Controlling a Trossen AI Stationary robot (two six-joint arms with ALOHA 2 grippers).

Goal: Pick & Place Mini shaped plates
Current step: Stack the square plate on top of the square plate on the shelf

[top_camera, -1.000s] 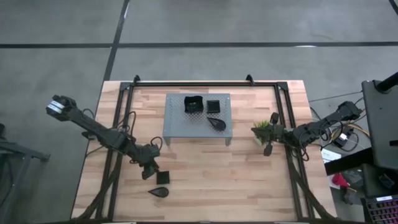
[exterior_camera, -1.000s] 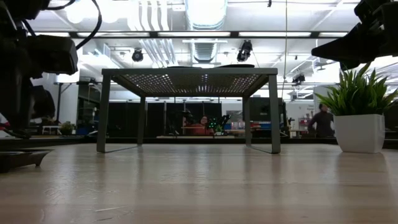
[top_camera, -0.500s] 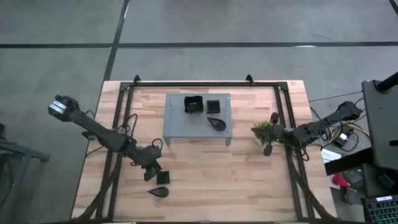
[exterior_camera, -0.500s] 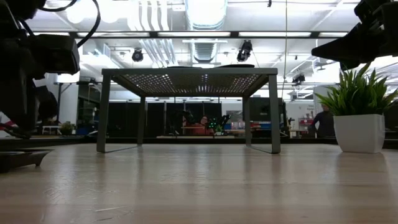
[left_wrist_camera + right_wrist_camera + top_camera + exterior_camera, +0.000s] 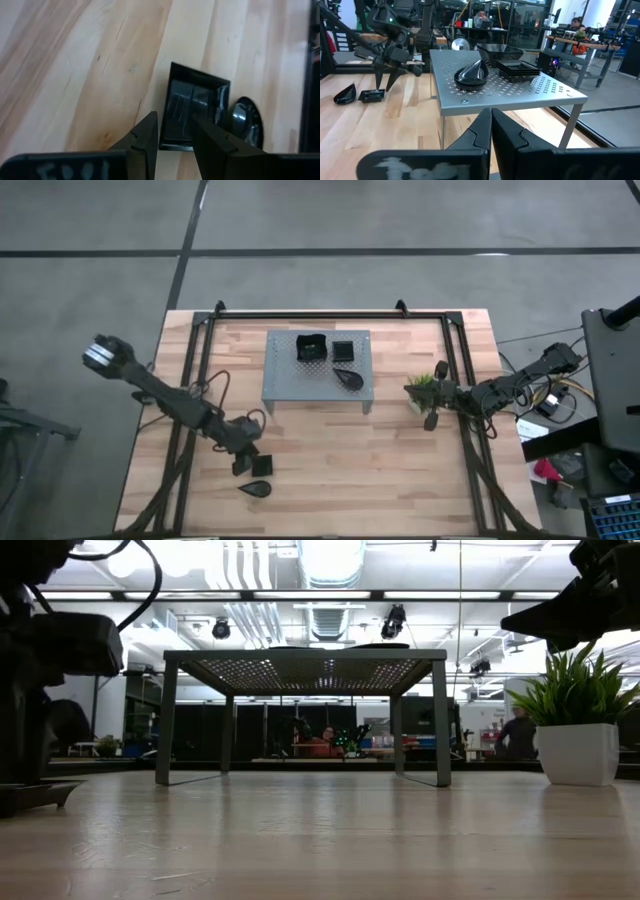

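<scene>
The square plate needs to move onto the grey rack (image 5: pixel 290 385) next, so my left gripper needs to grab the plate by its raised rim.
A small black square plate (image 5: pixel 263 465) lies flat on the wood near the table's near-left part, and a black teardrop plate (image 5: pixel 255 489) lies just nearer. My left gripper (image 5: pixel 246 461) is low beside the square plate and open. In the left wrist view the gripper (image 5: pixel 174 120) straddles one side rim of the square plate (image 5: pixel 197 102). The teardrop plate (image 5: pixel 246 120) shows beyond it. Two stacks of black plates (image 5: pixel 343 350) and a black bowl sit on the grey rack (image 5: pixel 290 385). My right gripper (image 5: pixel 437 398) waits shut by the plant (image 5: pixel 421 385). My left gripper comes slanting down from the table's left onto the square plate's side rim (image 5: pixel 167 142). One finger (image 5: pixel 147 132) stands outside the rim and the other (image 5: pixel 210 140) over the hollow. Whether either finger touches the plate, I cannot tell. The plate lies flat on the table.
The grey perforated rack (image 5: pixel 300 660) stands on four legs at the table's far middle. The white-potted plant (image 5: pixel 578 730) stands to its right, next to my right arm (image 5: pixel 570 600). Black frame rails (image 5: pixel 190 380) run along both table sides. Bare wood (image 5: pixel 350 470) lies between rack and near edge.
My left gripper has moved down and a little toward the near edge, closing in on the square plate until its fingers straddle the rim. The plates have stayed where they were.
</scene>
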